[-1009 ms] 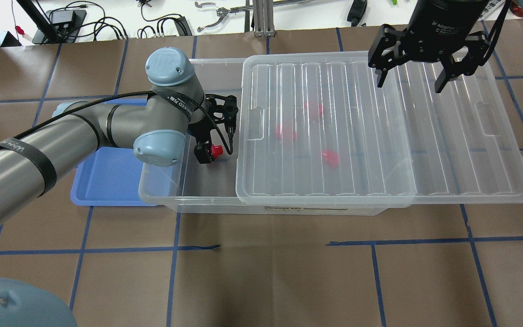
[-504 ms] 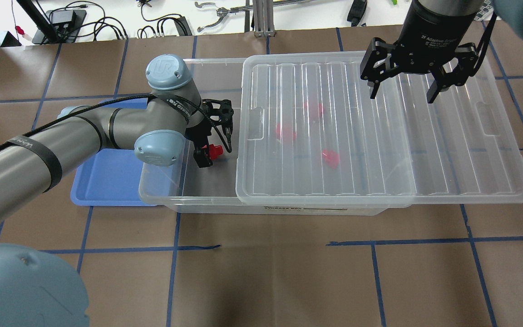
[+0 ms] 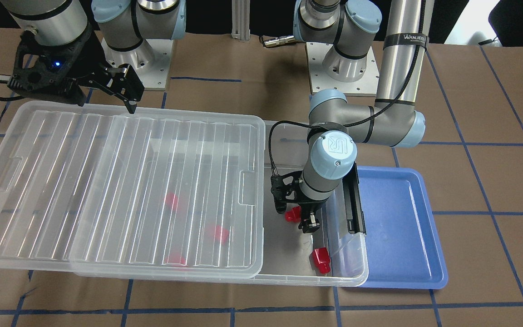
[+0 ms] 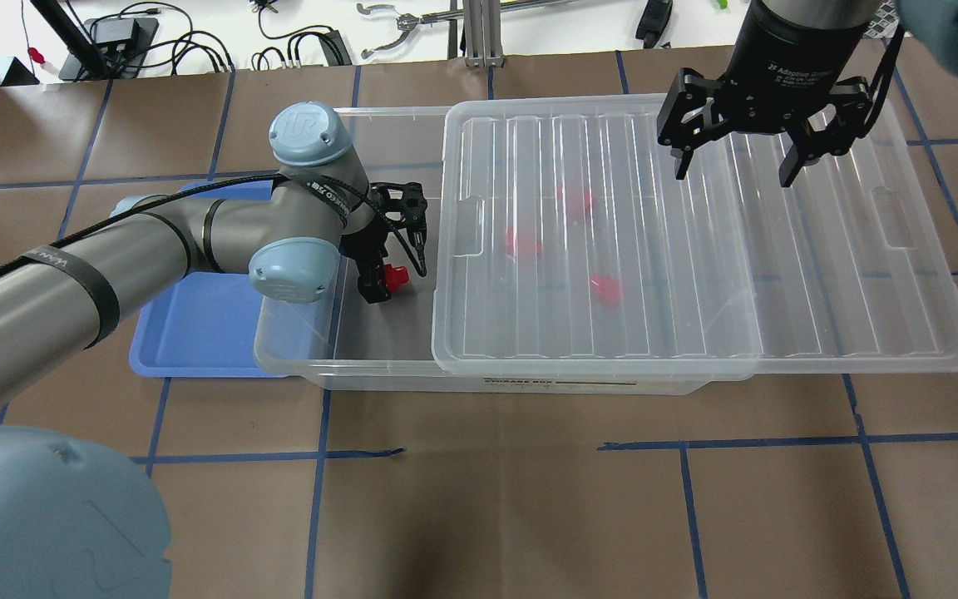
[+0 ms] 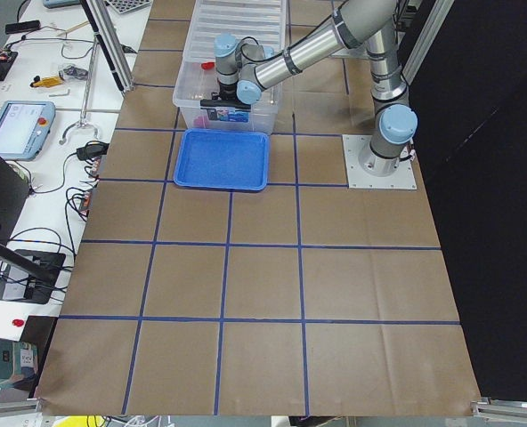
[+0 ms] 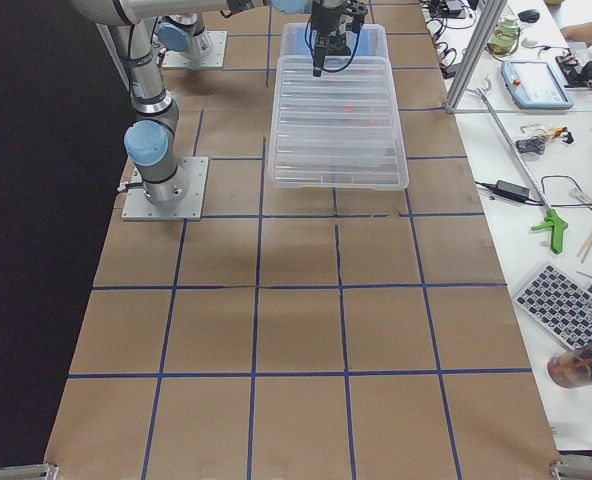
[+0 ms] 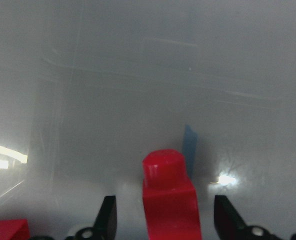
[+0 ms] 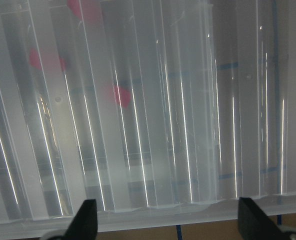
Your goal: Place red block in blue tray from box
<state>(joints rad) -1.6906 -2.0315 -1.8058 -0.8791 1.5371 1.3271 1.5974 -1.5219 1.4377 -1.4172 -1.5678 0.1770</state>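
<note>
The red block needs to go into the blue tray, so my left gripper should grab the block by its square body next.
The clear box lies across the table with its ribbed lid slid toward my right, so the left end stands open. My left gripper is down in that open end. Its jaws are open on either side of a red block, with gaps on both sides in the left wrist view. The block also shows in the front view. The blue tray lies beside the box's left end, partly under my left arm. My right gripper is open and empty above the lid.
Three red blocks show blurred under the lid. Another red block lies in the open end near the box corner. A black latch bar runs along the box's short side next to the tray.
My right gripper has shifted a little to the left over the lid. My left arm has shifted slightly; the red block stays between its fingers at about the same spot.
</note>
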